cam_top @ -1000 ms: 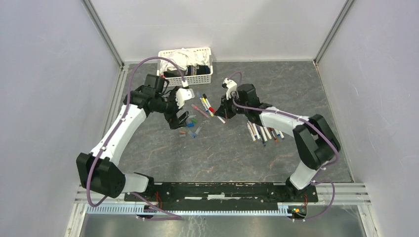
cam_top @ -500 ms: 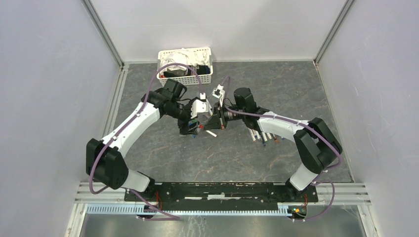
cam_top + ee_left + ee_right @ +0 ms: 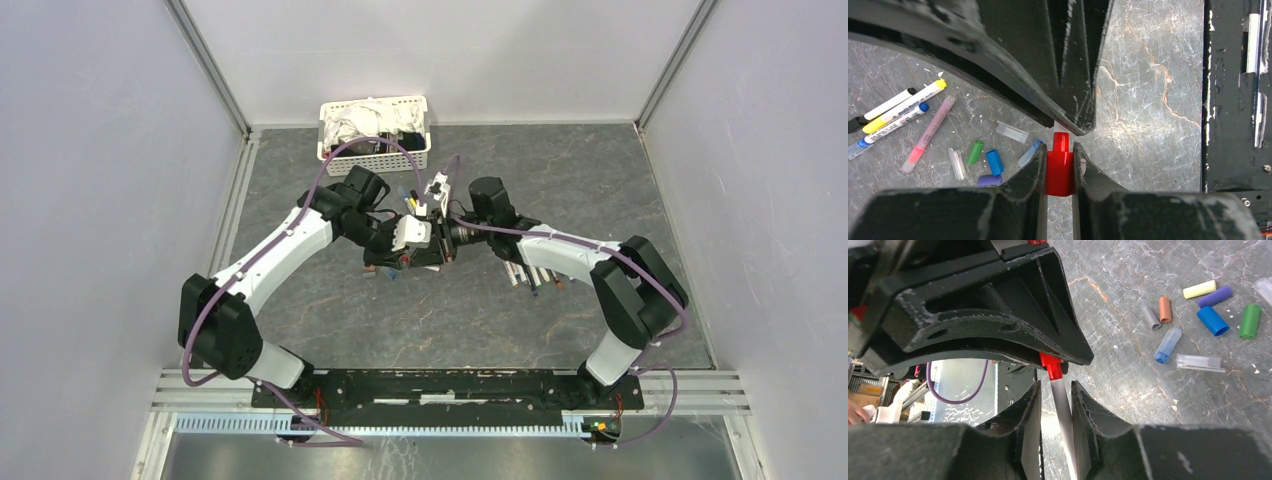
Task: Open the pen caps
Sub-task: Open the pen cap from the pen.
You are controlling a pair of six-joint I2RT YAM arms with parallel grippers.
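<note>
My right gripper should close on the white pen's body now, because in the right wrist view the pen's body runs between my fingers, almost level with the red cap's rim.
My left gripper (image 3: 1060, 150) is shut on a red pen cap (image 3: 1060, 172), whose narrow end points at the right gripper. In the right wrist view the same red cap (image 3: 1051, 367) sits on a white pen barrel (image 3: 1063, 415). The barrel runs between the fingers of my right gripper (image 3: 1055, 385), which stands slightly open: the barrel rests on one finger, with a gap at the other. Both grippers meet nose to nose above mid-table, the left gripper (image 3: 415, 243) and the right gripper (image 3: 437, 245). Loose caps lie below: green (image 3: 975, 151), blue (image 3: 994, 161), purple (image 3: 989, 179).
A white slotted basket (image 3: 375, 160) of cloths stands at the back. A row of pens (image 3: 535, 270) lies under the right forearm. More capped pens (image 3: 903, 112) lie behind and right of the loose caps. Yellow (image 3: 1199, 289), orange (image 3: 1165, 309) and grey (image 3: 1151, 318) caps lie on the mat.
The left arm swung right from the loose caps to the right gripper and closed on the red cap. The right gripper brought the pen up and left, then loosened its jaws.
</note>
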